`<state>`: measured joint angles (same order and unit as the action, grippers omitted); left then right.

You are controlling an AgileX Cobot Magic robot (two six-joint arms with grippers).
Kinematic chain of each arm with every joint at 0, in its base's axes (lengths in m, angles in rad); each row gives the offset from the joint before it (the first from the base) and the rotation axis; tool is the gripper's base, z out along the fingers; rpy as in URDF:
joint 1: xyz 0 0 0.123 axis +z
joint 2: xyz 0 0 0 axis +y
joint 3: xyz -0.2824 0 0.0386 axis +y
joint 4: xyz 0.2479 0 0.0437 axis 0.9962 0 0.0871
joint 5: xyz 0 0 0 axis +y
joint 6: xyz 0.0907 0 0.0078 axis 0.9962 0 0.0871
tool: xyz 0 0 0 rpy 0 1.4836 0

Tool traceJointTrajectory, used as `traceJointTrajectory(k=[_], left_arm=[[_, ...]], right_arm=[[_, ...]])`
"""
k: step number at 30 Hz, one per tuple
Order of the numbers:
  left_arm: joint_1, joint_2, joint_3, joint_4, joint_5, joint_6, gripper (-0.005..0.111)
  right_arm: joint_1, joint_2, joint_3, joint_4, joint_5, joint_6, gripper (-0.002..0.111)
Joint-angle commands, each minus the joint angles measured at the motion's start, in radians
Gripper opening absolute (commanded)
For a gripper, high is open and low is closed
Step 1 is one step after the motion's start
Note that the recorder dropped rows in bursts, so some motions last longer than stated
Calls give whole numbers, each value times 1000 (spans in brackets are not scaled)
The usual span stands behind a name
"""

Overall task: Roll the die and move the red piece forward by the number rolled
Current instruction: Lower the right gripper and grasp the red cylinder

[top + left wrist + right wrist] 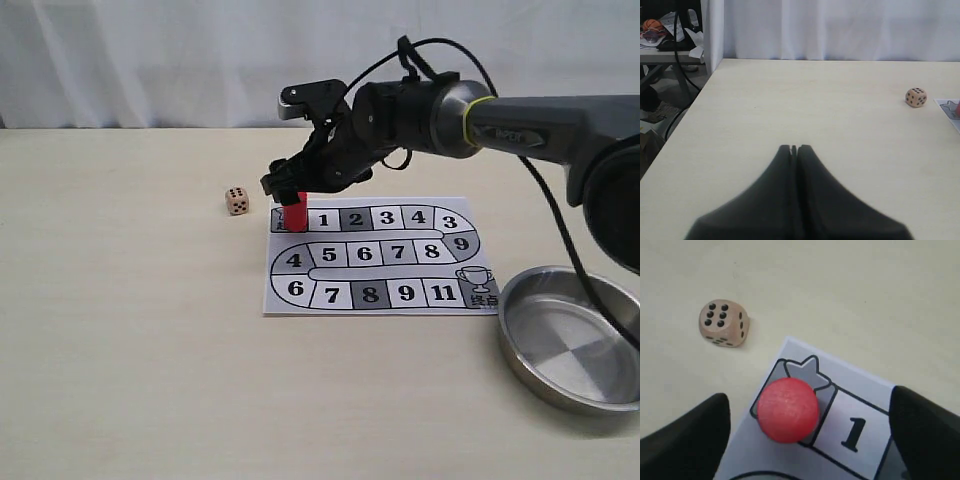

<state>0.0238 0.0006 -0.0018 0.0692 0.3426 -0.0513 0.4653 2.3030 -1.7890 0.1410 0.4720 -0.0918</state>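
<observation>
The red piece's top is level with the fingers of my right gripper, so I need to lower that gripper before closing on the red piece.
The die rests on the table left of the board, six pips facing up. On the board's grey start square, beside square 1, the red piece stands upright. My right gripper hovers just over it, open, with one dark finger on each side and neither touching it. My left gripper is shut on nothing, high over bare table far from the die. It does not show in the exterior view.
The paper game board lies flat with a winding track of numbered squares ending at a trophy. A round metal bowl sits at the front right. The table's left edge borders a cluttered floor.
</observation>
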Motion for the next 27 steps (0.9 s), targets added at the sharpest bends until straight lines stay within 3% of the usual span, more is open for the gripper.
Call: traceJointTrajectory(k=[1, 9, 15, 23, 27], left_arm=[[0, -1, 2, -2, -12, -6, 0], [0, -1, 2, -2, -12, -6, 0], [0, -1, 2, -2, -12, -6, 0], [0, -1, 2, -2, -12, -6, 0], [0, -1, 2, -1, -12, -6, 0]], right_arm=[[0, 36, 2, -3, -117, -2, 81], [0, 59, 2, 0, -152, -2, 79], [2, 63, 2, 0, -152, -2, 59], [2, 79, 2, 0, -143, -2, 47], [2, 79, -2, 0, -138, -2, 27]])
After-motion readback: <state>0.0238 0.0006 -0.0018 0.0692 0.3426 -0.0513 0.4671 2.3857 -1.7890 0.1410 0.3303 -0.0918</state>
